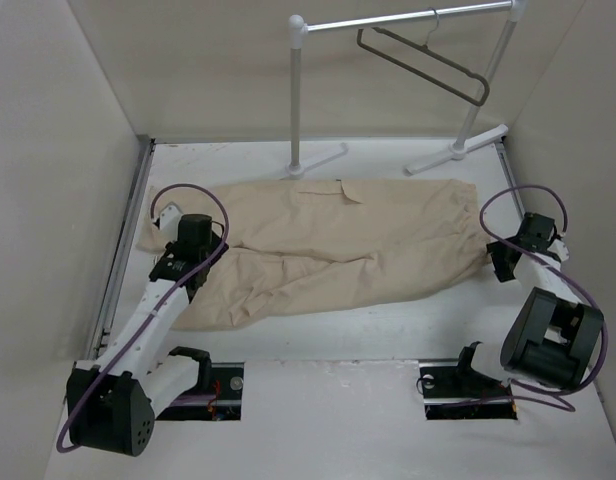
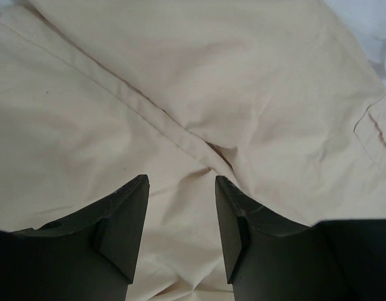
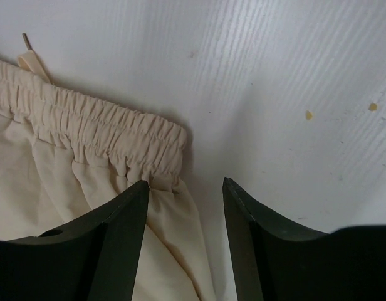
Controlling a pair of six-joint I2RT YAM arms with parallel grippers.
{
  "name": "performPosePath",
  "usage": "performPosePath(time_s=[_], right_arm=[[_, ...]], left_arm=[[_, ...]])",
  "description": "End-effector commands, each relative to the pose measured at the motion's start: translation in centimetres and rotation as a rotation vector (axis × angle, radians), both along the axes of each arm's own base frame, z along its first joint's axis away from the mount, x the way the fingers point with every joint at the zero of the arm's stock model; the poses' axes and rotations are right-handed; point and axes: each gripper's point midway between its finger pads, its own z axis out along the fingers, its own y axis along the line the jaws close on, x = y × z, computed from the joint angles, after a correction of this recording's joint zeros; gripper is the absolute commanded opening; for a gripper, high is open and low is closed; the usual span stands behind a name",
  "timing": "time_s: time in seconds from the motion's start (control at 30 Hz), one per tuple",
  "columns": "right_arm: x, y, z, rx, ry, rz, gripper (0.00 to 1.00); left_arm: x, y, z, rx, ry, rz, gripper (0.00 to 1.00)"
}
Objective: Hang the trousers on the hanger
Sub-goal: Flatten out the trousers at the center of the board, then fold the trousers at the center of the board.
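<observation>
The right gripper grabs the near corner of the trousers' elastic waistband next, to fold the trousers lengthwise for the hanger (image 1: 428, 62).
The beige trousers (image 1: 328, 245) lie flat across the white table, waist to the right, legs to the left. The dark hanger (image 1: 428, 62) hangs by its wire hook on the white rail at the back right. My left gripper (image 1: 193, 240) is open just above the trouser legs; its wrist view shows cloth (image 2: 180, 113) with a seam between the jaws. My right gripper (image 1: 503, 262) is open at the waist corner; its wrist view shows the elastic waistband (image 3: 99, 128) with its edge between the jaws, bare table to the right.
A white garment rail (image 1: 408, 18) on two uprights stands at the back of the table (image 1: 338, 330). Beige walls close in the left, right and back. A drawstring end (image 3: 33, 59) lies by the waistband. Two cut-outs hold the arm bases at the near edge.
</observation>
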Motion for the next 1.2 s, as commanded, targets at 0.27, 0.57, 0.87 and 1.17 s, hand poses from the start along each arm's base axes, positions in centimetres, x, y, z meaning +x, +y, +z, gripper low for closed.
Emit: performPosePath(time_s=[0.27,0.57,0.87,1.17], right_arm=[[4.3,0.9,-1.4,0.036,-0.035,0.054,0.57],[3.8,0.7,0.1,-0.025,-0.042,-0.003,0.15],[0.0,3.3,4.7,-0.105,-0.145,-0.009,0.04],[3.0,8.5,5.7,-0.048,-0.231,0.164,0.05]], left_arm=[[-1.5,-0.6,-2.1,-0.021,0.085,-0.018,0.44],[-4.7,3.5,-3.7,-0.112,0.211,0.212,0.47],[-9.8,8.4,-4.7,-0.055,0.394,0.442,0.53],[-14.2,12.4,-3.7,-0.076,0.53,0.69,0.52]])
